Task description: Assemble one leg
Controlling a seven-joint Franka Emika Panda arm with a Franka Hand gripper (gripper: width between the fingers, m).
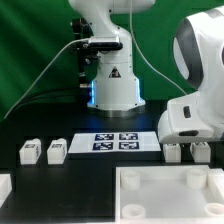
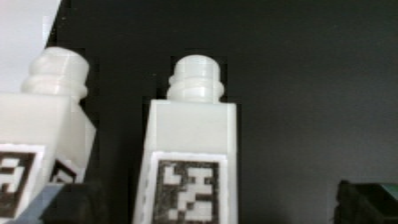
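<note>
The gripper grabs the white leg by its tagged body next, so its rounded peg end stays free to enter a socket.
In the wrist view a white leg with a rounded peg end and a black-and-white tag lies between my gripper's dark fingertips. The jaws stand apart, with a wide gap on one side of the leg, so the gripper is open. A second leg lies right beside the first. In the exterior view my gripper hangs low over these two legs at the right. Two more legs lie on the black table at the left.
The marker board lies in the middle of the table. The large white tray-like piece with round sockets sits at the front right. Another white part shows at the front left edge. The robot base stands behind.
</note>
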